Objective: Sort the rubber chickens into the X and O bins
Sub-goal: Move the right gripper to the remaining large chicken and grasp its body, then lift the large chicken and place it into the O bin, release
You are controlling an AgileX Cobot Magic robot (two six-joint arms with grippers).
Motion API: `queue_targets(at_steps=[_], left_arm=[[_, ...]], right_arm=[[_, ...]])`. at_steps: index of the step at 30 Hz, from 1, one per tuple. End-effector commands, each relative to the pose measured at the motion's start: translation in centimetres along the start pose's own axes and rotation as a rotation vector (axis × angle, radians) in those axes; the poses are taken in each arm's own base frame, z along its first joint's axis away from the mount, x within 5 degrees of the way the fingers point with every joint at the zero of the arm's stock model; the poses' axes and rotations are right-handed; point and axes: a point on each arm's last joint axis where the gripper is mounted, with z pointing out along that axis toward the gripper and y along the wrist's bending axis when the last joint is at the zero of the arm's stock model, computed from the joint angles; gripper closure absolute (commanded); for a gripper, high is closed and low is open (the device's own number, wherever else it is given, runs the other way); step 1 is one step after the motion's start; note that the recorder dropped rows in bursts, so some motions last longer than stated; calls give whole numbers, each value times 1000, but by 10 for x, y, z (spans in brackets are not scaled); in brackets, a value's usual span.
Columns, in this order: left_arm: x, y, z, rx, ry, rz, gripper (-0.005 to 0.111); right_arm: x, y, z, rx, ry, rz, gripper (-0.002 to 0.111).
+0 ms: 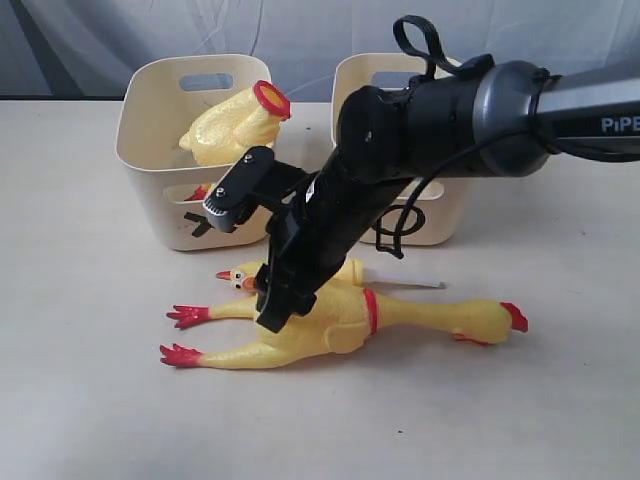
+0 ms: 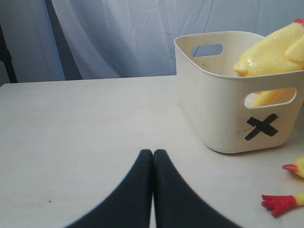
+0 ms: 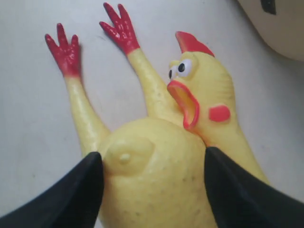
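My right gripper grabs the whole rubber chicken by its plump body point(image 1: 335, 322) next, to sort it into the O bin point(image 1: 445, 215).
A whole rubber chicken point(image 1: 345, 322) point(image 3: 152, 185) lies on the table in front of the bins, red feet to the left, head to the right. A small head-and-neck piece point(image 1: 243, 278) point(image 3: 202, 95) rests against its far side. My right gripper point(image 1: 275, 315) point(image 3: 151, 164) is open, its fingers astride the whole chicken's body close to both sides. A headless chicken body point(image 1: 235, 125) point(image 2: 270, 52) sits in the X bin point(image 1: 150, 135) point(image 2: 218, 109). The O bin point(image 1: 445, 215) stands to its right, partly behind the arm. My left gripper point(image 2: 153, 153) is shut and holds nothing, left of the X bin.
The right arm point(image 1: 430, 110) reaches across in front of both bins and hides parts of their marks. A thin white strip point(image 1: 412, 284) lies on the table beside the whole chicken. A grey curtain hangs behind the table.
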Motion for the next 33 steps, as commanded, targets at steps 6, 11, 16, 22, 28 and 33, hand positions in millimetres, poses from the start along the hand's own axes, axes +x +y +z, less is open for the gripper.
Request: queue_targets(at_steps=[6, 11, 16, 22, 28, 33], left_arm=[[-3, 0, -1, -1, -20, -2, 107], [-3, 0, -1, -1, -20, -2, 107], [-3, 0, -1, -1, -20, -2, 107], [-3, 0, -1, -1, -20, -2, 107], [-3, 0, -1, -1, -20, -2, 107], [-3, 0, -1, -1, -20, -2, 107]], right_arm=[[6, 0, 6, -26, 67, 0, 83], [5, 11, -4, -114, 81, 44, 109], [-9, 24, -65, -105, -43, 18, 109], [-22, 42, -156, 20, -341, -13, 109], [-27, 50, -222, 176, -635, -8, 109], [-23, 56, -267, 315, -827, -22, 109]])
